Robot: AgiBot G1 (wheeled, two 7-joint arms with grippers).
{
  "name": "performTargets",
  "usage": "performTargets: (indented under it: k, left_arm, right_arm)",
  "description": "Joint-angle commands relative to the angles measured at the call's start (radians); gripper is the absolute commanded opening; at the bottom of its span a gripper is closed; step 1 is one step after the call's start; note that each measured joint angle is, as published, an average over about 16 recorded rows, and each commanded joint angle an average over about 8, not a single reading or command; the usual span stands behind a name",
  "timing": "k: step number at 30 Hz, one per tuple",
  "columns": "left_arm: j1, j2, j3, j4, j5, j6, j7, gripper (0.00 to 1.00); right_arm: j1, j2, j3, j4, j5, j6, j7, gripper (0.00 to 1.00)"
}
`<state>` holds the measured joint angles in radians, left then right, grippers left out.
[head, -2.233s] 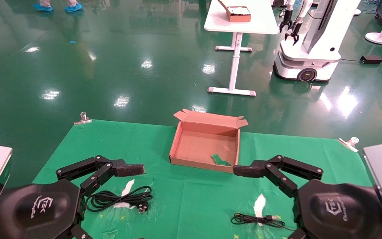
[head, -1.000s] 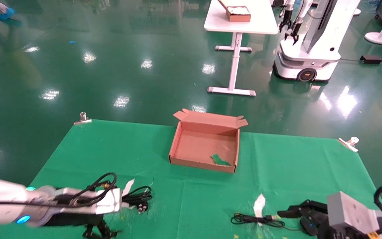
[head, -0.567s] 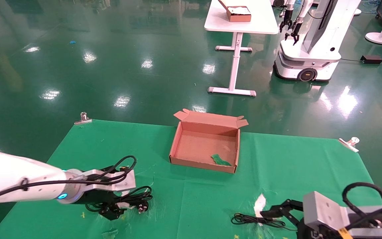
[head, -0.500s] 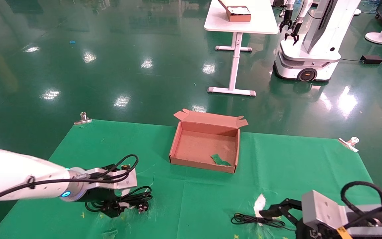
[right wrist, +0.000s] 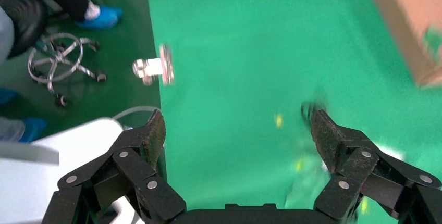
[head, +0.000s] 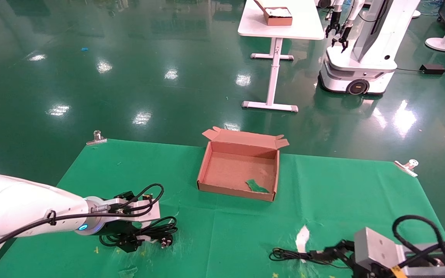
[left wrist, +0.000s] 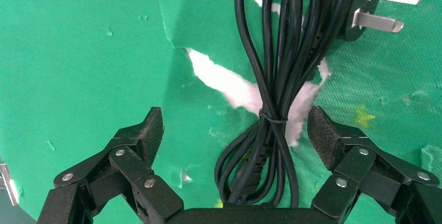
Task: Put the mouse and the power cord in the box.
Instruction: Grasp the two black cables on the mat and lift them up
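My left gripper should next take hold of the power cord by its narrow tied middle (left wrist: pixel 273 120), because the cord's loops spread wide at both ends.
The power cord (head: pixel 151 231) lies coiled on the green cloth at the front left, its plug's prongs (left wrist: pixel 365 5) pointing to the right in the left wrist view. My left gripper (left wrist: pixel 235 127) is open and low over it, with the tied bundle (left wrist: pixel 273 114) between the fingers and nearer one pad. In the head view that gripper (head: pixel 129 242) sits at the coil's left end. The box (head: pixel 207 164) stands open mid-table. The mouse is hidden by my right arm; only its thin cable (head: pixel 290 255) with the USB plug shows. My right gripper (head: pixel 328 253) is open beside that plug.
A green scrap (head: pixel 257 186) lies inside the box. Torn white patches (head: pixel 303 235) mark the cloth. Metal clips (head: pixel 96 138) (head: pixel 407 166) hold its far corners. Beyond stand a white table (head: pixel 303 27) with a smaller brown box (head: pixel 276 16) and another robot (head: pixel 361 50).
Both arms came down from in front of the camera to the table. The left gripper settled over the power cord; the right gripper dropped to the mouse cable's plug end.
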<state>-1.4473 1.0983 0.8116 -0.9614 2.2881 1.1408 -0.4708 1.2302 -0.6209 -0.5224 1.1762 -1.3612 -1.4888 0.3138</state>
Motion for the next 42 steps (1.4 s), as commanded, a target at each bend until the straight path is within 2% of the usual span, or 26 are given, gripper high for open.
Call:
performTargets:
  k: [1,6,12,16,20,25,28,33,41,42]
  left_arm:
    - [0.002,-0.003,0.0,-0.006,0.0,0.002,-0.001,1.0]
    - [0.004,-0.004,0.0,-0.012,0.001,0.003,-0.005,1.0]
    - [0.004,-0.005,0.0,-0.015,0.002,0.004,-0.007,1.0]
    - [0.005,-0.005,0.0,-0.016,0.002,0.004,-0.008,1.0]
    - [0.005,-0.005,0.0,-0.016,0.003,0.004,-0.008,1.0]
    - [0.005,-0.005,0.0,-0.017,0.003,0.004,-0.008,1.0]
    - [0.005,-0.005,0.0,-0.017,0.003,0.004,-0.009,1.0]
    - [0.005,-0.005,0.0,-0.017,0.003,0.004,-0.009,1.0]
    - [0.005,-0.005,0.0,-0.017,0.003,0.004,-0.009,1.0]
    - [0.005,-0.005,0.0,-0.017,0.003,0.004,-0.009,0.97]
  right_arm:
    - [0.008,0.003,-0.018,-0.002,-0.044,-0.003,0.016,1.0]
    - [0.131,-0.103,-0.101,-0.141,-0.236,-0.014,-0.017,1.0]
    - [0.263,-0.274,-0.174,-0.423,-0.387,0.031,-0.142,1.0]
    - [0.328,-0.381,-0.203,-0.61,-0.447,0.097,-0.227,1.0]
    - [0.369,-0.473,-0.223,-0.753,-0.493,0.197,-0.289,1.0]
    - [0.394,-0.562,-0.239,-0.873,-0.532,0.322,-0.338,1.0]
    - [0.406,-0.598,-0.241,-0.922,-0.538,0.358,-0.36,1.0]
    - [0.426,-0.625,-0.232,-0.981,-0.521,0.349,-0.398,1.0]
    - [0.429,-0.622,-0.214,-1.051,-0.485,0.255,-0.461,1.0]
    - [0.429,-0.622,-0.213,-1.06,-0.482,0.246,-0.468,1.0]
